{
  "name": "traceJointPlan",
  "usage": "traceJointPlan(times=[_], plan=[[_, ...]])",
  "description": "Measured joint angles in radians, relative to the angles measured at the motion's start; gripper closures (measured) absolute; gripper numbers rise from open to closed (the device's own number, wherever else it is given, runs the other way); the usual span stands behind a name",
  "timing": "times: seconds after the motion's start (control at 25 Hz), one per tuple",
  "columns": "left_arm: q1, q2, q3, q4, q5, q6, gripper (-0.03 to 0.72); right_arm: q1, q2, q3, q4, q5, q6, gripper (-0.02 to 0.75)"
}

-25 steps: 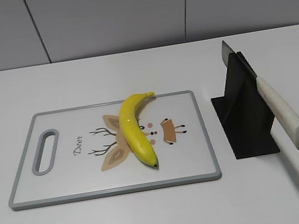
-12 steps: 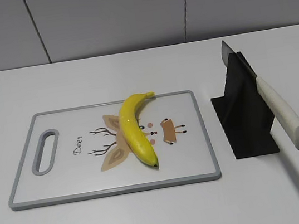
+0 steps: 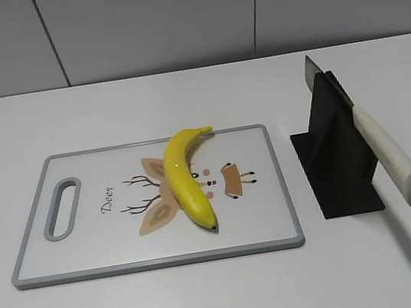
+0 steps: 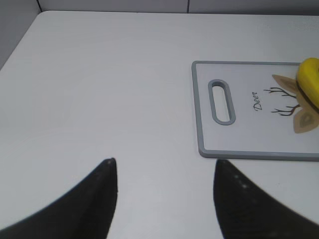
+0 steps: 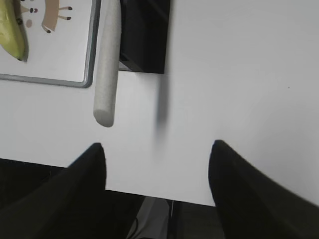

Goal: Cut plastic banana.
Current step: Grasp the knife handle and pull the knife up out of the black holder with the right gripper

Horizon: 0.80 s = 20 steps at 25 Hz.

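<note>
The right gripper needs the knife to cut the plastic banana later, so it should next grab the knife by its pale grey handle.
The plastic banana, yellow with a dark tip, lies on a white cutting board with a grey rim and a deer drawing. It also shows in the left wrist view and the right wrist view. A knife with a pale speckled handle rests in a black stand; its handle shows in the right wrist view. My left gripper is open and empty over bare table left of the board. My right gripper is open and empty near the table's front edge, right of the knife handle. Neither gripper shows in the exterior view.
The white table ends at a grey panelled wall at the back. The table's front edge shows in the right wrist view, with dark floor below it. The board has a handle slot at its left end.
</note>
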Motion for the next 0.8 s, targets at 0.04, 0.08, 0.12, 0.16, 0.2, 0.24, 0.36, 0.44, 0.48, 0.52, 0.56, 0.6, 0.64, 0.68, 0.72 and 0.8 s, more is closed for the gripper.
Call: traceJointPlan(times=[0.04, 0.08, 0.12, 0.16, 0.2, 0.24, 0.36, 0.44, 0.48, 0.52, 0.56, 0.6, 0.64, 0.68, 0.72, 0.8], plan=[[0.0, 0.0, 0.0, 0.0, 0.0, -0.001, 0.097, 0.0, 0.034, -0.019, 0.009, 0.0, 0.001, 0.235], [0.0, 0.0, 0.0, 0.0, 0.0, -0.001, 0.097, 0.0, 0.066, -0.033, 0.018, 0.0, 0.003, 0.235], [0.0, 0.0, 0.0, 0.0, 0.0, -0.001, 0.097, 0.0, 0.092, -0.048, 0.022, 0.0, 0.003, 0.235], [0.0, 0.0, 0.0, 0.0, 0.0, 0.0, 0.097, 0.0, 0.12, -0.061, 0.026, 0.0, 0.003, 0.235], [0.0, 0.0, 0.0, 0.0, 0.0, -0.001, 0.097, 0.0, 0.147, -0.071, 0.028, 0.0, 0.003, 0.235], [0.0, 0.0, 0.0, 0.0, 0.0, -0.002, 0.098, 0.0, 0.17, -0.081, 0.029, 0.0, 0.003, 0.235], [0.0, 0.0, 0.0, 0.0, 0.0, -0.001, 0.098, 0.0, 0.224, -0.099, 0.042, 0.0, 0.003, 0.235], [0.0, 0.0, 0.0, 0.0, 0.0, -0.001, 0.098, 0.002, 0.25, -0.101, 0.063, 0.0, 0.003, 0.236], [0.0, 0.0, 0.0, 0.0, 0.0, -0.001, 0.098, 0.009, 0.263, -0.101, 0.069, 0.0, 0.003, 0.236], [0.0, 0.0, 0.0, 0.0, 0.0, -0.001, 0.098, 0.022, 0.275, -0.101, 0.069, 0.0, 0.003, 0.237], [0.0, 0.0, 0.0, 0.0, 0.0, -0.001, 0.098, 0.043, 0.284, -0.102, 0.071, 0.0, 0.003, 0.239], [0.0, 0.0, 0.0, 0.0, 0.0, -0.002, 0.098, 0.065, 0.295, -0.102, 0.071, -0.001, 0.007, 0.244], [0.0, 0.0, 0.0, 0.0, 0.0, 0.0, 0.098, 0.093, 0.308, -0.102, 0.068, -0.001, 0.016, 0.248], [0.0, 0.0, 0.0, 0.0, 0.0, -0.001, 0.098, 0.122, 0.319, -0.103, 0.061, -0.001, 0.034, 0.249], [0.0, 0.0, 0.0, 0.0, 0.0, -0.002, 0.098, 0.146, 0.333, -0.106, 0.046, -0.001, 0.055, 0.251], [0.0, 0.0, 0.0, 0.0, 0.0, -0.001, 0.098, 0.196, 0.36, -0.116, 0.014, -0.001, 0.088, 0.253]])
